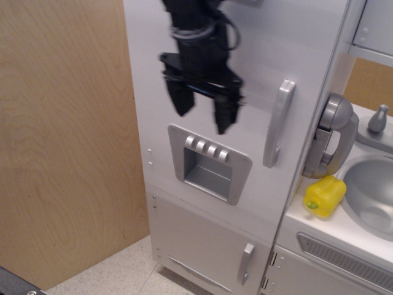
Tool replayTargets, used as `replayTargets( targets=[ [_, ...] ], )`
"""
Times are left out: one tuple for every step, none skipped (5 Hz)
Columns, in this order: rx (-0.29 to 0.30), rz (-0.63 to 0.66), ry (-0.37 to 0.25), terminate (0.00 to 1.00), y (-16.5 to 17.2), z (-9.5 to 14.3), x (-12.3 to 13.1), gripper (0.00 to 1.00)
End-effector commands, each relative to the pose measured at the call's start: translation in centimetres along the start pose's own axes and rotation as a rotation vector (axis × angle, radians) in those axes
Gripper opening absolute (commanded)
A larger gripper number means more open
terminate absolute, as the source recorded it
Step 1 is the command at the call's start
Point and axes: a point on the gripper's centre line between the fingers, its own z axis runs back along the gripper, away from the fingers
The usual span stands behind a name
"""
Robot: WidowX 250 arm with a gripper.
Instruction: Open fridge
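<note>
My gripper will next take the large door's [245,61] long silver handle by its upper part [284,98], to open the fridge.
The fridge [153,80] is a tall white toy cabinet, and its large door is shut. The door bears a long silver vertical handle [278,123] on its right and a grey dispenser recess [209,163] with several buttons lower down. My black gripper [204,117] hangs in front of the door, just above the dispenser and left of the handle. Its two fingers [182,98] point down, stand apart and hold nothing. The gripper is blurred by motion.
A small lower door [202,246] with a short silver handle [246,263] sits below. To the right stands a white sink counter [319,227] with a grey basin [371,193], a yellow toy [325,196] and a silver phone-like piece [331,135]. A wooden panel [61,141] stands on the left.
</note>
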Motion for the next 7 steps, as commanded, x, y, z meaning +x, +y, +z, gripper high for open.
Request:
replayTargets(
  targets=[
    [0.055,0.103,-0.188,0.00,-4.0,0.8,3.1,1.00],
    [0.105,0.128,-0.264,0.00,-4.5,0.2,4.0,1.00],
    [0.119,0.141,-0.264,0.00,-4.7,-0.5,4.8,1.00],
    [0.110,0.166,-0.257,0.00,-4.6,-1.2,5.9,1.00],
    [0.062,0.166,-0.243,0.00,-4.1,-1.4,6.4,0.00],
    [0.028,0.165,-0.241,0.00,-3.9,-1.1,6.5,0.00],
    [0.003,0.156,-0.230,0.00,-3.7,-0.8,6.1,0.00]
  ],
)
